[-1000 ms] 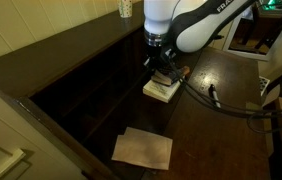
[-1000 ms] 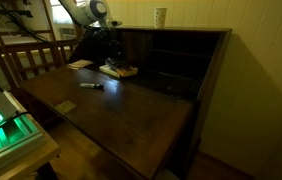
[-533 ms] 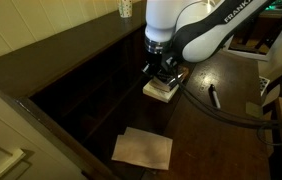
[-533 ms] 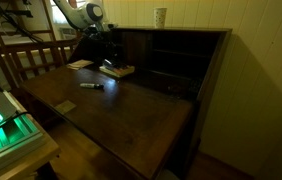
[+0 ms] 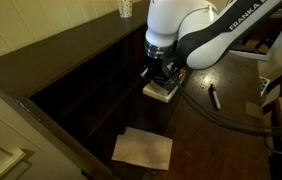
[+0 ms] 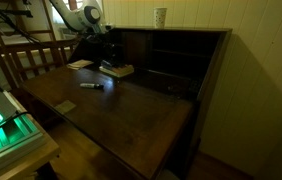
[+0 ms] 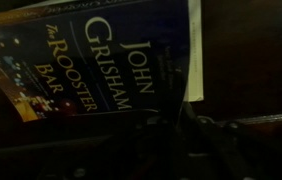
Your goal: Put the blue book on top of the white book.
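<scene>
The blue book is down on the white book (image 5: 158, 93), whose pale part shows along the blue book's edge, so it is now time for my gripper to open.
In the wrist view the blue book (image 7: 91, 60) fills the upper left, a dark blue cover with light print reading "John Grisham, The Rooster Bar". A pale strip of the white book (image 7: 193, 65) shows along its right edge. In both exterior views the white book (image 5: 158, 93) (image 6: 119, 71) lies on the dark desk with the dark book on top of it. My gripper (image 5: 161, 72) (image 6: 106, 56) is down at this stack, right at the blue book. Its fingers (image 7: 176, 128) are lost in shadow, so I cannot tell whether they grip the book.
Beige paper sheets (image 5: 143, 148) lie at the desk's near end. A pen (image 5: 213, 97) (image 6: 91, 86) lies beside the stack. A paper cup (image 5: 125, 8) (image 6: 160, 17) stands on top of the desk's shelf unit. Dark shelf compartments (image 6: 176, 60) run along the back.
The arm's upper links have swung a little sideways. The gripper has stayed at the book stack and the dark top book has slid along with it, further over the white book.
</scene>
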Robot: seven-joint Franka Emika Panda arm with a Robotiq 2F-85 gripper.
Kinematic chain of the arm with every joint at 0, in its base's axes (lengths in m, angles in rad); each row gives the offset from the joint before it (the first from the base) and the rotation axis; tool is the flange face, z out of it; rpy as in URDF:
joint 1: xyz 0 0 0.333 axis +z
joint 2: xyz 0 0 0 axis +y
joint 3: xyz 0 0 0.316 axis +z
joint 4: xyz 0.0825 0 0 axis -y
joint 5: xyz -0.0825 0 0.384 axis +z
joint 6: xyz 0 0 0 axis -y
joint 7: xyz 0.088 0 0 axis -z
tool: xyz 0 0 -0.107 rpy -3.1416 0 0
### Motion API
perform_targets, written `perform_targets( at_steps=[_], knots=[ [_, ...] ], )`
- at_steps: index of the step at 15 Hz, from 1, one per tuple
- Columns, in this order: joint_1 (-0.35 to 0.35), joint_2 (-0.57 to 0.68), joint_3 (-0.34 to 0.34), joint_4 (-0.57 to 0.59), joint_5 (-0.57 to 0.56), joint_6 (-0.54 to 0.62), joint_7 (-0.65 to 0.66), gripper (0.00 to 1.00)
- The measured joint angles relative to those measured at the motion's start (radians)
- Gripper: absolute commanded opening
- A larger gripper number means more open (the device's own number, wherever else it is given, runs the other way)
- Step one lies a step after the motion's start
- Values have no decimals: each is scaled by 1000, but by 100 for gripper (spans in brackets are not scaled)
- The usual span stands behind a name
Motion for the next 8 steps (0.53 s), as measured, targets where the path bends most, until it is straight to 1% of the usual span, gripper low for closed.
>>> perform_targets(
  at_steps=[6, 7, 8],
  knots=[
    [14, 0, -11, -10, -5, 25, 0, 4],
    [16, 0, -12, -11, -7, 29, 0, 40],
    [17, 0, -14, -13, -9, 34, 0, 40]
  ],
)
